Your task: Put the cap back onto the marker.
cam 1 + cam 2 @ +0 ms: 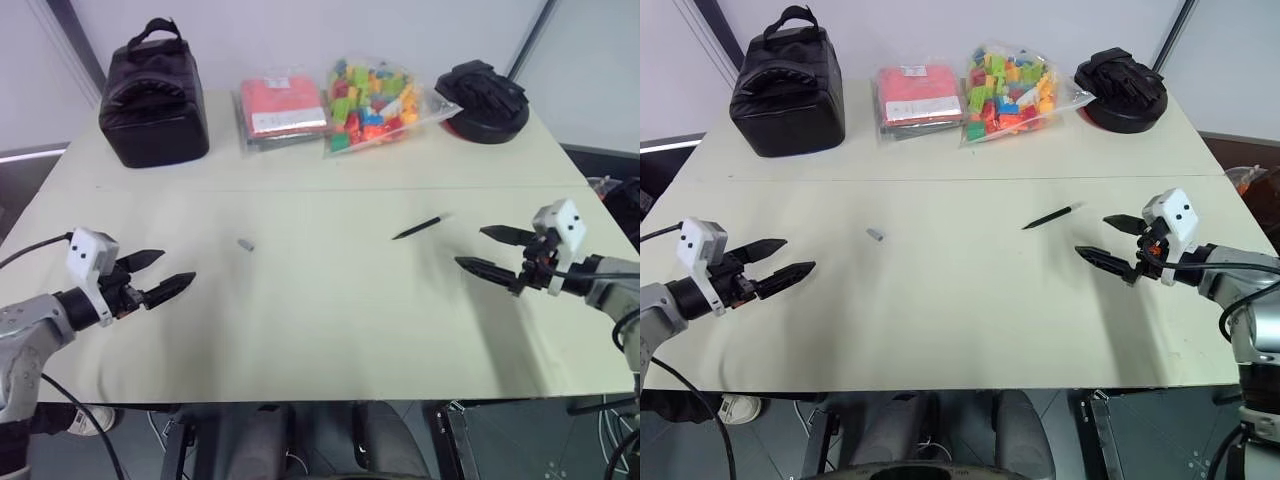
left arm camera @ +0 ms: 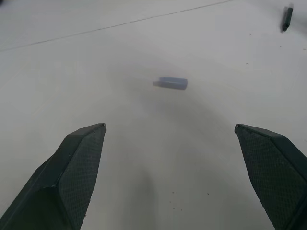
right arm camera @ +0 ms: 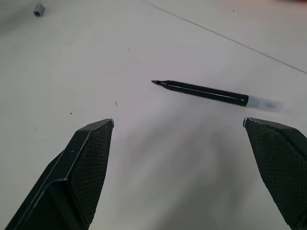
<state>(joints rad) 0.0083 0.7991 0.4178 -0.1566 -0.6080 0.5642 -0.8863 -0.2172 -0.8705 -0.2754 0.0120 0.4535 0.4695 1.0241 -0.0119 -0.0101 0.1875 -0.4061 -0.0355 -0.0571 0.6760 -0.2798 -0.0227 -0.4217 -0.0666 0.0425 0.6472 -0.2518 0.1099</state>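
The marker's body should be the part that the robot's right gripper takes next, holding the marker by its body (image 1: 420, 227). The marker then has the marker's pointed tip (image 1: 396, 237) free to receive the cap.
The cap (image 1: 245, 244), a tiny grey cylinder, lies on the pale table left of centre; it appears again in the left wrist view (image 2: 172, 83). The marker (image 1: 418, 228), a slim black stick with a bare pointed tip, lies right of centre, shown closer in the right wrist view (image 3: 205, 92). My left gripper (image 1: 162, 273) hovers open near the table's left side, a short way from the cap, holding nothing. My right gripper (image 1: 485, 251) stands open near the right side, just short of the marker, also holding nothing.
Along the table's far edge stand a black bag (image 1: 153, 100), a red flat packet (image 1: 283, 107), a clear bag of coloured bricks (image 1: 375, 103) and a black glove-like object (image 1: 484, 98). A seam line (image 1: 330, 188) crosses the table.
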